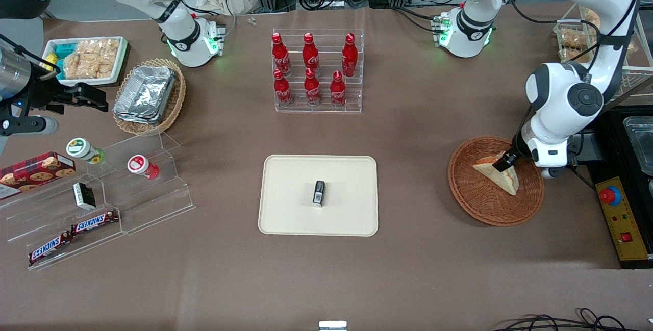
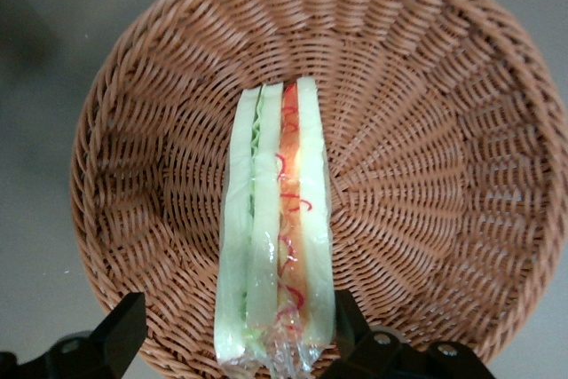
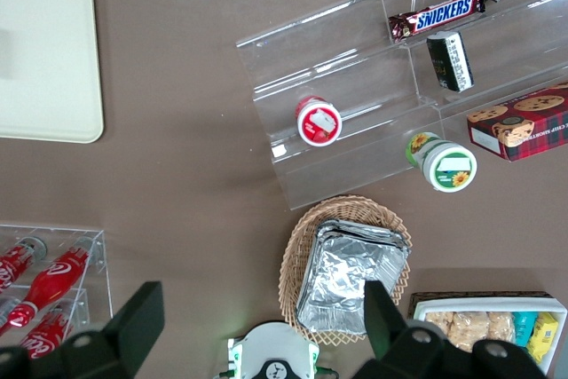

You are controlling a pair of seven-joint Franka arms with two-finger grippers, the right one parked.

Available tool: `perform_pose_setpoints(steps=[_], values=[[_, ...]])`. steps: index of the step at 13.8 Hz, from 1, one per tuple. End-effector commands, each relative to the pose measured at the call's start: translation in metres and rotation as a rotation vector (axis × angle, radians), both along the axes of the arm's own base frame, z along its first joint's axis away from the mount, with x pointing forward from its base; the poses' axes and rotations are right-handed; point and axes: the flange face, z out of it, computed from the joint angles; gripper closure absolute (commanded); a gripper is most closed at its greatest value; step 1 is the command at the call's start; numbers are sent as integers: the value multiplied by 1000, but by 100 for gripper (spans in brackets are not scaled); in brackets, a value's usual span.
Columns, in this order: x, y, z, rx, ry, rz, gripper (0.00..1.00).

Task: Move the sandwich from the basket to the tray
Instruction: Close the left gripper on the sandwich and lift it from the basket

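Next, my left gripper grabs the sandwich by its end with the crinkled clear wrap (image 2: 282, 343) to set it onto the cream tray.
The sandwich (image 1: 502, 177) lies in the round reddish-brown basket (image 1: 479, 203) toward the working arm's end of the table. In the left wrist view the sandwich (image 2: 277, 219) stands on edge, with its green and orange-red filling showing, in the basket (image 2: 426, 175). My left gripper (image 1: 506, 161) is low over the basket and open. It straddles the sandwich (image 2: 240, 336): one finger (image 2: 355, 343) is against the wrap and the other (image 2: 115, 336) stands off with a gap. The cream tray (image 1: 291, 208) lies at the table's middle and also shows in the right wrist view (image 3: 44, 59).
A small black box (image 1: 319, 193) lies on the tray. A rack of red bottles (image 1: 317, 71) stands farther from the camera than the tray. A yellow box with a red button (image 1: 618, 216) sits beside the basket. A tan basket of foil containers (image 1: 148, 95) and an acrylic snack shelf (image 1: 102, 203) are toward the parked arm's end.
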Motion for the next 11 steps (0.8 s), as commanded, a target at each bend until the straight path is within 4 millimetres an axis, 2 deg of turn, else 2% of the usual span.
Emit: perform_pose_setpoints(steps=[1,3,4,5,7,9,11], values=[[-9,-1,-11,0,-19,23,4],[-9,2,-19,-8,-21,32,5],[-9,7,-20,-7,-21,41,16],[-9,7,-20,-7,-21,43,36],[-7,6,-22,-12,-18,74,52],[-4,5,-20,-15,-25,100,75],[1,5,-15,-14,-37,100,88]])
